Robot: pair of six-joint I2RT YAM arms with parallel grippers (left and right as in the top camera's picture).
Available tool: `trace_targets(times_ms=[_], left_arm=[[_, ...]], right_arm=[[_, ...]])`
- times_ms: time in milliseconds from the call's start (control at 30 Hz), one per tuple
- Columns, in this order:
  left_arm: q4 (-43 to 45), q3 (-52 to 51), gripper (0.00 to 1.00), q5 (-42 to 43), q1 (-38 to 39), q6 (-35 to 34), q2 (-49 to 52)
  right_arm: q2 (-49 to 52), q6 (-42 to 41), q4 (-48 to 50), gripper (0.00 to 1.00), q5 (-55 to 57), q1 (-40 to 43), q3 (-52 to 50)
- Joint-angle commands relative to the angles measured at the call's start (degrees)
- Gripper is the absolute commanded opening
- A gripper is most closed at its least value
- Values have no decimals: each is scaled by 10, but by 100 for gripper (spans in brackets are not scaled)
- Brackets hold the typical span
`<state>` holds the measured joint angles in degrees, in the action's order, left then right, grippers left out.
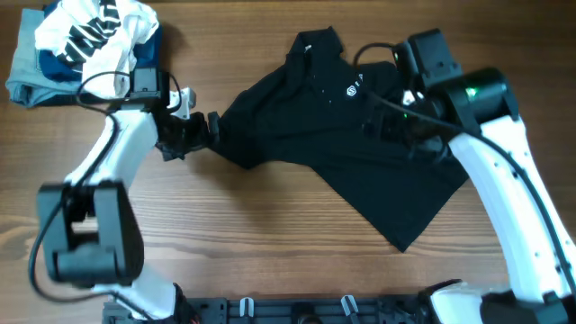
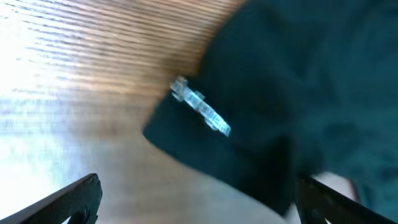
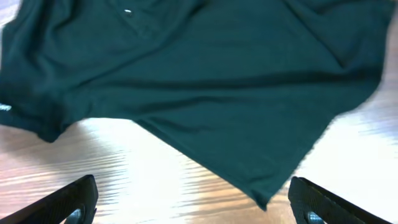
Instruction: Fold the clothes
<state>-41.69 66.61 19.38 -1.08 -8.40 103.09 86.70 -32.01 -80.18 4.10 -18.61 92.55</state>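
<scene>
The black T-shirt needs to be lifted and spread for folding, so my left gripper will next grab its sleeve edge at the white lettering [image 1: 221,144] [image 2: 200,106].
The black T-shirt [image 1: 360,153] lies spread and crumpled on the wooden table, with its small white logo [image 1: 352,89] facing up. My left gripper [image 1: 202,128] is open at the shirt's left sleeve edge. In the left wrist view its fingers [image 2: 199,183] are spread wide over bare wood, with the shirt's corner [image 2: 298,93] and a white printed logo on the sleeve [image 2: 200,106] just ahead. My right gripper [image 1: 396,121] hovers over the shirt's upper right part. In the right wrist view its fingers [image 3: 193,183] are open and empty, with the shirt [image 3: 205,74] ahead.
A white garment with black lettering [image 1: 90,27] lies on folded navy and light-blue garments [image 1: 36,76] at the table's far left corner. Bare wood [image 1: 270,234] lies in front of the shirt. Black fixtures line the front edge [image 1: 297,310].
</scene>
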Motion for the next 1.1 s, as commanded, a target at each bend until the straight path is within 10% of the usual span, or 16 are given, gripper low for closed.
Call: trace_targets(times_ms=[0,267,667,933,1067], left_arm=[[38,-2,97,-53,2,-59,39],[114,-2,99,-64,25,-26,57],[113,-3,75,-147,65,20,73],[109,-3,47,-145,85,20,77],[97,-3,6,-145,102,20,80]], right_arm=[[-42,-62,0,95,38,-1,-75],[-111,-119,45,81,12,-1,-245],[-141,-116,33,79,3,-1,-248],[-141,-116,23,79,-9,-1,-248],[-141,-117,13,80,-16,-1,-248]])
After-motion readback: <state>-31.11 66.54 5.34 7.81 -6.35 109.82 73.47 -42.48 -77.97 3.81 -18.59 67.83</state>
